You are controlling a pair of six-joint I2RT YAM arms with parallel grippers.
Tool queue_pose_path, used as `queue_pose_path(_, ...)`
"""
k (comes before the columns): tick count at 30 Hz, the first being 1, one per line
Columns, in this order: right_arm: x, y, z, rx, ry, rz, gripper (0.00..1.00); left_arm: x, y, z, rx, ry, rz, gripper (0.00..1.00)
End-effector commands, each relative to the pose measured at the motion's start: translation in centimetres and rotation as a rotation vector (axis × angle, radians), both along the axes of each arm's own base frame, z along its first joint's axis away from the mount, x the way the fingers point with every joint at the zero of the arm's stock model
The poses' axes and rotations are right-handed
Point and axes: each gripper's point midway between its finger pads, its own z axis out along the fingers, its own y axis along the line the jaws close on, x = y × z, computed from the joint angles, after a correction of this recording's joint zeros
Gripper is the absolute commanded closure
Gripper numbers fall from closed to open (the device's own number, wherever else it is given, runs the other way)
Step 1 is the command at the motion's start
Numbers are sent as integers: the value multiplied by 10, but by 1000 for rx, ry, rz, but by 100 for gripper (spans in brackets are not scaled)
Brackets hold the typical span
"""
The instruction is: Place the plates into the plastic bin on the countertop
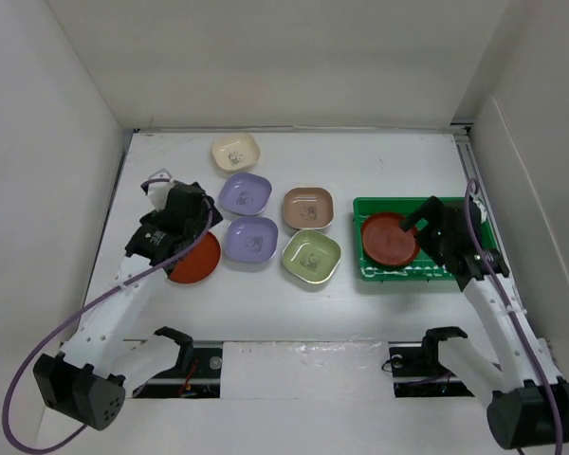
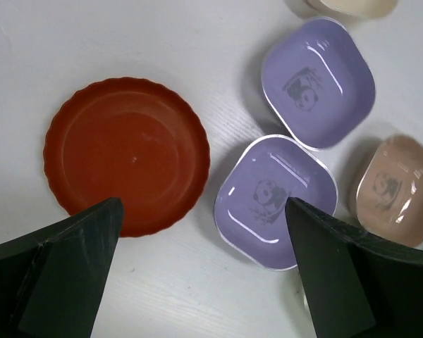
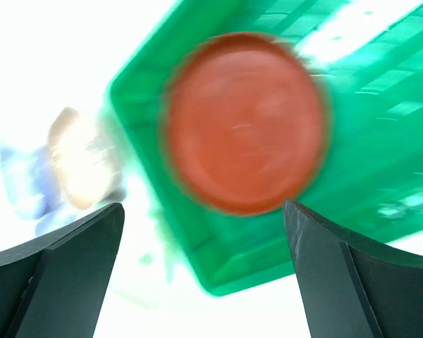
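I will next grab the red-orange plate with my left gripper by its rim farthest from the lavender plates, so its opposite rim stays free to pass over.
One round red-orange plate (image 1: pixel 389 239) lies in the left part of the green plastic bin (image 1: pixel 398 272) on the white countertop (image 1: pixel 379 161). My right gripper (image 1: pixel 423 224) hovers over it, open and empty. In the blurred right wrist view the plate (image 3: pixel 245 123) lies free in the bin (image 3: pixel 381 127) beyond the gripper (image 3: pixel 204 205). A second red-orange plate (image 1: pixel 195 259) lies at the left. My left gripper (image 1: pixel 201 220) is open above the gap between that plate (image 2: pixel 127 155) and a lavender plate (image 2: pixel 275 201); it (image 2: pixel 203 211) holds nothing.
Outside the bin lie a cream plate (image 1: pixel 235 151), two lavender plates (image 1: pixel 244 193) (image 1: pixel 250 238), a tan-pink plate (image 1: pixel 308 208) and an olive green plate (image 1: pixel 311 257), packed close together mid-table. White walls enclose the counter on three sides.
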Motion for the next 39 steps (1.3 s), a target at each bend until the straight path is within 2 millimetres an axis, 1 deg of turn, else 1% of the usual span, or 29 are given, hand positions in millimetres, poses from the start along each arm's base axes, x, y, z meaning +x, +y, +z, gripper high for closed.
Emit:
queue_pose_path(1, 5, 30, 70, 31, -219, 123, 0, 11, 30, -7, -135, 8, 126, 0)
queue_pose_path(2, 3, 47, 86, 53, -269, 189, 0, 12, 37, -18, -163, 35, 147, 0)
queue_pose_path(3, -2, 57, 95, 57, -305, 236, 0, 10, 44, -38, -188, 96, 187, 0)
queue_pose_path(4, -4, 63, 101, 54, -321, 265, 0, 8, 54, -47, -220, 119, 238, 0)
queue_pose_path(5, -6, 70, 106, 60, -331, 291, 0, 7, 59, -55, -231, 136, 270, 0)
queue_pose_path(6, -11, 83, 110, 62, -340, 344, 0, 5, 64, -64, -250, 157, 338, 0)
queue_pose_path(7, -13, 88, 116, 49, -355, 378, 0, 3, 66, -70, -252, 166, 375, 0)
queue_pose_path(8, -17, 93, 118, 53, -352, 400, 0, 4, 68, -73, -261, 165, 405, 0)
queue_pose_path(9, -20, 104, 120, 44, -356, 448, 0, 0, 70, -82, -259, 191, 441, 0)
queue_pose_path(10, -23, 107, 120, 38, -357, 471, 0, -4, 69, -94, -281, 228, 490, 0)
queue_pose_path(12, -28, 120, 117, 41, -348, 528, 0, -9, 68, -107, -293, 267, 530, 0)
queue_pose_path(13, -29, 126, 122, 55, -370, 549, 0, -16, 67, -118, -298, 308, 545, 0)
queue_pose_path(16, -34, 139, 121, 78, -382, 604, 0, -30, 66, -136, -304, 365, 596, 0)
queue_pose_path(17, -34, 139, 115, 76, -370, 605, 0, -38, 64, -145, -309, 395, 604, 0)
queue_pose_path(18, -37, 143, 120, 87, -390, 621, 0, -42, 64, -147, -308, 398, 604, 0)
queue_pose_path(19, -38, 144, 116, 82, -383, 635, 0, -46, 64, -152, -319, 404, 632, 0)
queue_pose_path(20, -37, 144, 118, 84, -392, 635, 0, -55, 64, -158, -314, 420, 635, 0)
queue_pose_path(21, -38, 144, 123, 80, -413, 639, 0, -58, 64, -161, -320, 420, 648, 0)
queue_pose_path(22, -39, 145, 118, 83, -402, 647, 0, -62, 64, -164, -322, 428, 659, 0)
queue_pose_path(24, -38, 145, 120, 77, -414, 651, 0, -71, 64, -171, -323, 452, 684, 0)
queue_pose_path(26, -38, 145, 120, 76, -414, 651, 0, -69, 59, -171, -310, 444, 655, 3)
queue_pose_path(27, -38, 145, 119, 69, -416, 656, 0, -66, 58, -169, -320, 422, 672, 5)
queue_pose_path(28, -38, 145, 119, 68, -416, 656, 0, -70, 60, -172, -313, 426, 685, 10)
queue_pose_path(30, -37, 143, 124, 65, -426, 659, 0, -70, 64, -174, -297, 408, 706, 18)
queue_pose_path(31, -37, 143, 124, 70, -426, 662, 0, -71, 66, -178, -285, 423, 723, 21)
queue_pose_path(32, -37, 143, 124, 70, -426, 662, 0, -73, 68, -181, -270, 434, 729, 31)
queue_pose_path(37, -41, 137, 134, 67, -460, 655, 0, -75, 68, -197, -240, 512, 760, 61)
queue_pose_path(38, -41, 134, 137, 67, -469, 645, 0, -75, 69, -201, -221, 531, 767, 61)
queue_pose_path(39, -41, 134, 137, 67, -469, 645, 0, -73, 69, -201, -222, 535, 776, 66)
